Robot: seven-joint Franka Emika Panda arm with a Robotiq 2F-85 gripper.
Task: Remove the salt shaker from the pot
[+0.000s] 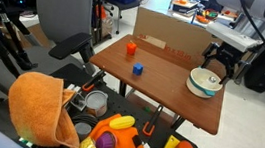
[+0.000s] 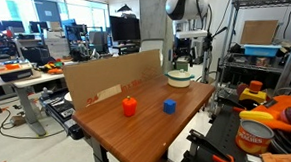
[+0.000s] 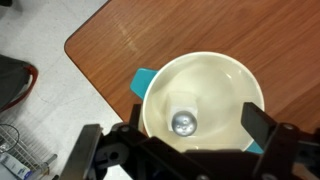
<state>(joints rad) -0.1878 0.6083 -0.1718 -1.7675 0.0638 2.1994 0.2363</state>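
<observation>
My gripper lowers first, then closes on the salt shaker, since its fingers still hover above the pot's rim and the salt shaker's metal cap (image 3: 184, 123).
The pot (image 3: 215, 75) is a cream-white bowl with teal handles. It stands near the table corner in both exterior views (image 1: 205, 82) (image 2: 180, 77). The salt shaker (image 3: 184, 122) stands upright inside it, white with a shiny metal cap, seen from above in the wrist view. My gripper (image 3: 197, 135) is open directly above the pot, with one finger on each side of the shaker and apart from it. In both exterior views the gripper (image 1: 217, 62) (image 2: 182, 57) hangs just over the bowl, and the shaker's cap is visible in the first.
A red-orange bell pepper (image 1: 131, 48) (image 2: 129, 107) and a blue cube (image 1: 138, 70) (image 2: 170, 106) stand on the wooden table (image 3: 200, 25). A cardboard wall (image 2: 110, 78) lines one table edge. An orange cloth (image 1: 43, 109) and a grey metal container (image 1: 96, 102) lie on a black cart beside the table.
</observation>
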